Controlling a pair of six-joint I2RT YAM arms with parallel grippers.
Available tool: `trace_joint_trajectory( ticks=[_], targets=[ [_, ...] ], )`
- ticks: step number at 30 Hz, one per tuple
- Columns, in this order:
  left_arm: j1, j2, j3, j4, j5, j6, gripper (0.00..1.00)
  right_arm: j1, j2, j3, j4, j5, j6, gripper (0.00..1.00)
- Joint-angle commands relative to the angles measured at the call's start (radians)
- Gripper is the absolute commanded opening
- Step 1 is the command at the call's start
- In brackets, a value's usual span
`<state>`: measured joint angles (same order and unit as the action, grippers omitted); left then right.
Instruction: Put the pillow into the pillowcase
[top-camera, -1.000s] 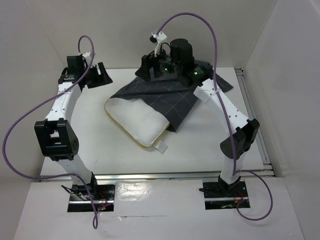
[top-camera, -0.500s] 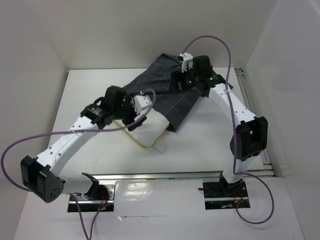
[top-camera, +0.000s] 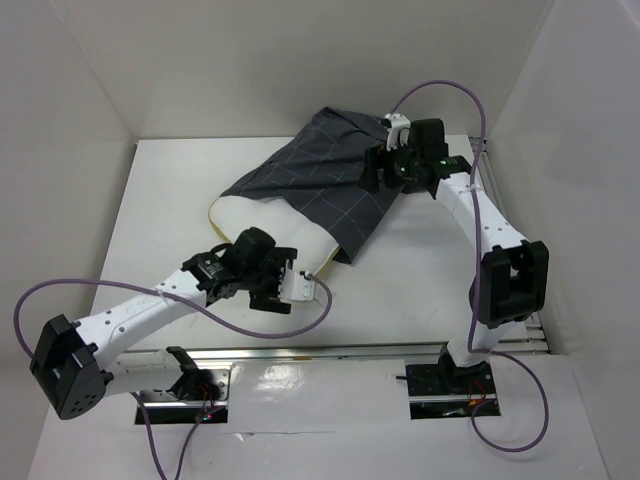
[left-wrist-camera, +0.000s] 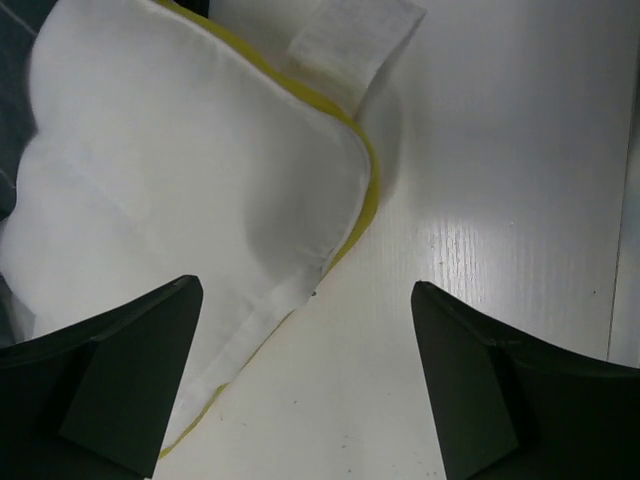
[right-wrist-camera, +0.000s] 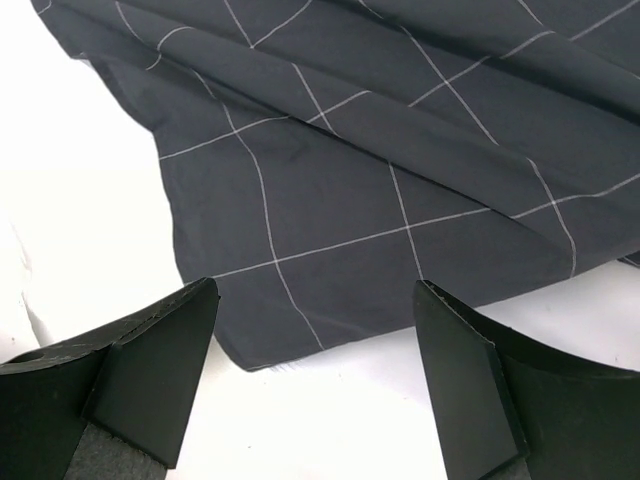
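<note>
The white pillow's near corner (top-camera: 318, 272) needs to go into the pillowcase (top-camera: 318, 178), so my left gripper should grab that corner by its yellow edge next.
The white pillow (top-camera: 258, 224) lies mid-table, its far half under the dark grid-patterned pillowcase (top-camera: 318, 178). My left gripper (top-camera: 284, 284) is open and empty, hovering over the pillow's near corner. In the left wrist view the pillow (left-wrist-camera: 180, 170) shows its yellow edge (left-wrist-camera: 368, 190) and a white tag (left-wrist-camera: 350, 35), with the left gripper (left-wrist-camera: 305, 400) over bare table beside that corner. My right gripper (top-camera: 374, 174) is open and empty above the pillowcase's right side. In the right wrist view the pillowcase (right-wrist-camera: 380, 170) fills the top and the right gripper (right-wrist-camera: 315, 400) hangs over its near hem.
White walls enclose the table at the back and both sides. The pillowcase's far end is bunched up against the back wall (top-camera: 340, 118). A metal rail (top-camera: 500, 230) runs along the table's right edge. Purple cables loop off both arms.
My left arm swung from the far left corner over the pillow to its near corner. My right gripper moved right. The pillowcase's far end stayed up against the back wall.
</note>
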<state>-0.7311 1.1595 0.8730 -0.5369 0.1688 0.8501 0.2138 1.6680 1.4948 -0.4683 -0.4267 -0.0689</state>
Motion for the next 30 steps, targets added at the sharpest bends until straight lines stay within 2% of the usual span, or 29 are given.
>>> trace_joint_trajectory(
  ticks=[1, 11, 22, 24, 25, 26, 28, 30],
  targets=[
    [-0.025, -0.012, -0.022, 0.125, -0.018, 0.13, 1.0, -0.011, -0.062, -0.022, 0.0, -0.037, -0.009, 0.86],
    [-0.045, 0.149, -0.074, 0.31, -0.008, 0.204, 1.0, -0.022, -0.102, -0.053, -0.01, -0.058, 0.012, 0.86],
    [-0.016, 0.325, -0.032, 0.345, 0.038, 0.156, 0.98, -0.031, -0.152, -0.084, -0.03, -0.049, 0.003, 0.86],
    [-0.016, 0.373, 0.013, 0.322, 0.038, 0.147, 0.88, -0.031, -0.162, -0.084, -0.03, -0.049, 0.003, 0.85],
    [-0.007, 0.393, 0.033, 0.309, 0.038, 0.115, 0.75, -0.031, -0.162, -0.084, -0.03, -0.058, 0.003, 0.85],
    [-0.007, 0.416, 0.084, 0.287, 0.029, 0.097, 0.42, -0.031, -0.162, -0.084, -0.03, -0.058, 0.003, 0.85],
    [0.002, 0.475, 0.122, 0.268, 0.0, 0.016, 0.04, -0.031, -0.171, -0.093, -0.039, -0.072, 0.003, 0.85],
    [0.025, 0.488, 0.164, 0.278, -0.015, -0.026, 0.0, -0.031, -0.171, -0.114, -0.039, -0.072, 0.003, 0.84]
  ],
)
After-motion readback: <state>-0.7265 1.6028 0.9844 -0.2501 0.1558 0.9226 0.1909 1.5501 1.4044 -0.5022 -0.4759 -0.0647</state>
